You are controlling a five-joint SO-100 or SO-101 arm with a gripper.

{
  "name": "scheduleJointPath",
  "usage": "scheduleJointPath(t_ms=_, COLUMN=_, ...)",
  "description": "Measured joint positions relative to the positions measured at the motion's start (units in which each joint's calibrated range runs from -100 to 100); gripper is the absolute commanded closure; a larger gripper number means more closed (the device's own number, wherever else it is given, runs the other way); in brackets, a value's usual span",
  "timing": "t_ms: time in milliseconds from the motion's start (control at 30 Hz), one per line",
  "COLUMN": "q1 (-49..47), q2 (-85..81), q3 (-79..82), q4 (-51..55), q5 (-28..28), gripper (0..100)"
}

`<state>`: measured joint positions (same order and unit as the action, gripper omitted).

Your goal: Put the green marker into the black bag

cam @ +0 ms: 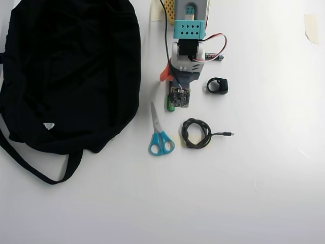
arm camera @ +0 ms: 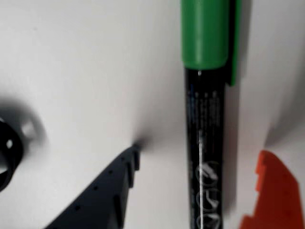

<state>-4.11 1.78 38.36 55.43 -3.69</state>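
The robot will put the marker into the black bag, so its gripper will next grab the green marker (arm camera: 205,124) by its dark printed body (arm camera: 206,157).
The green marker (arm camera: 205,124) lies on the white table, its green cap toward the top of the wrist view and its dark printed barrel running down. My gripper (arm camera: 200,155) is open and straddles the barrel: the dark finger (arm camera: 109,191) is to its left and the orange finger (arm camera: 271,191) to its right, neither visibly touching it. In the overhead view only the marker's green end (cam: 167,103) peeks out from under my gripper (cam: 172,90). The black bag (cam: 71,76) fills the left side, well apart from the marker.
Blue-handled scissors (cam: 160,134) lie just below the gripper in the overhead view, with a coiled black cable (cam: 197,133) to their right. A black ring-shaped piece (cam: 217,85) sits right of the arm and shows at the wrist view's left edge (arm camera: 7,152). A bag strap (cam: 45,175) trails at lower left.
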Motion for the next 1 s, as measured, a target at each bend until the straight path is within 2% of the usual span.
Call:
scheduleJointPath(t_ms=467, q1=1.76, q2=0.33, q3=-0.16, q4=0.0, q5=0.0, gripper=98)
scheduleJointPath(t_ms=1000, q1=1.76, q2=0.42, q3=-0.16, q4=0.0, q5=-0.05, gripper=98)
